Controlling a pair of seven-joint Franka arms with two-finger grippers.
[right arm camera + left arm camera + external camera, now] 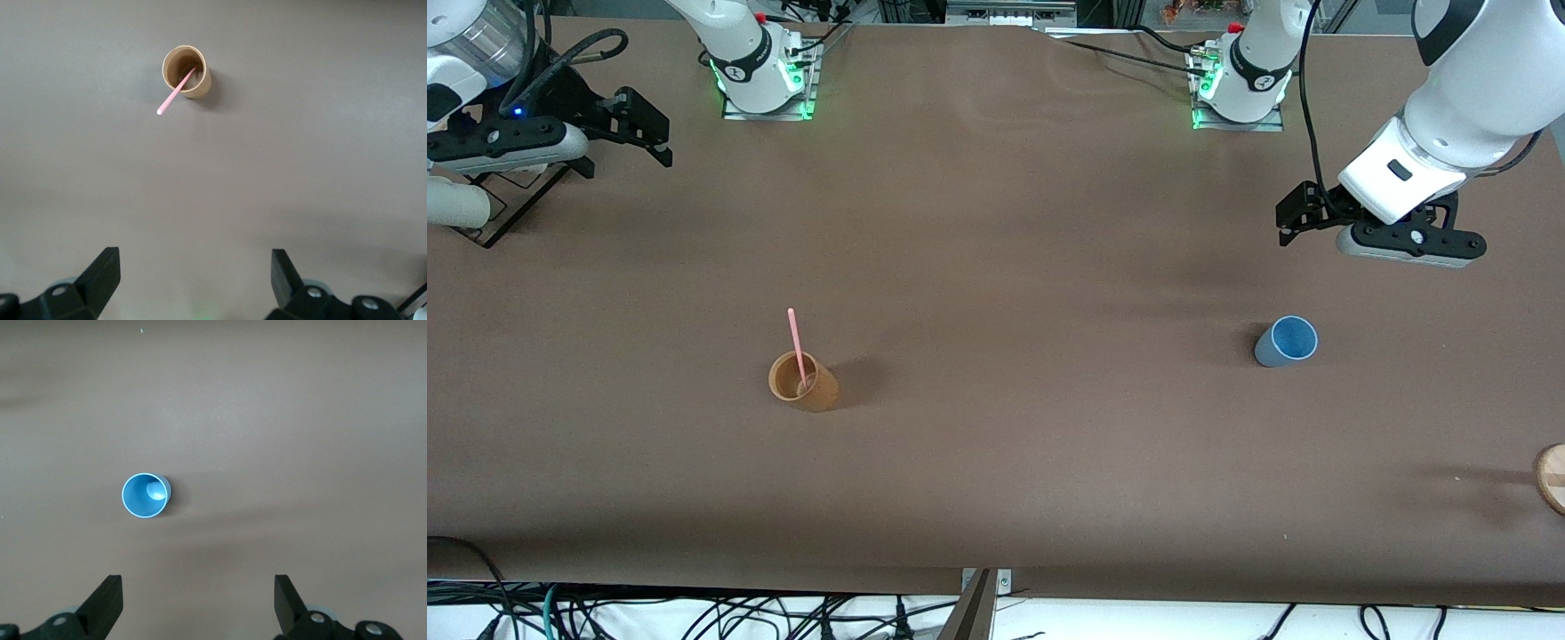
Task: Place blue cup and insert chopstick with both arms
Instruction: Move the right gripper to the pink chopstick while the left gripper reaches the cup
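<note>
Next, my right gripper grabs the pink chopstick by its upper end point(791, 316), leaving the chopstick's lower end free to enter the blue cup point(1286, 341).
The blue cup point(1286, 341) stands upright on the table toward the left arm's end; it also shows in the left wrist view point(145, 495). The pink chopstick point(796, 347) leans inside an orange-brown cup point(803, 380) toward the right arm's end; the right wrist view shows the chopstick point(175, 93) and that cup point(186, 71). My left gripper point(1285, 222) hangs open and empty over bare table beside the blue cup, its wrist view point(198, 593) showing the jaws wide apart. My right gripper point(660, 138) is open and empty, high over the table's corner, jaws wide apart in its wrist view point(195, 267).
A round wooden disc point(1552, 477) lies at the table's edge at the left arm's end, nearer the front camera than the blue cup. A black wire stand point(507, 204) sits under the right arm. Brown table point(1032, 267) spreads between the two cups.
</note>
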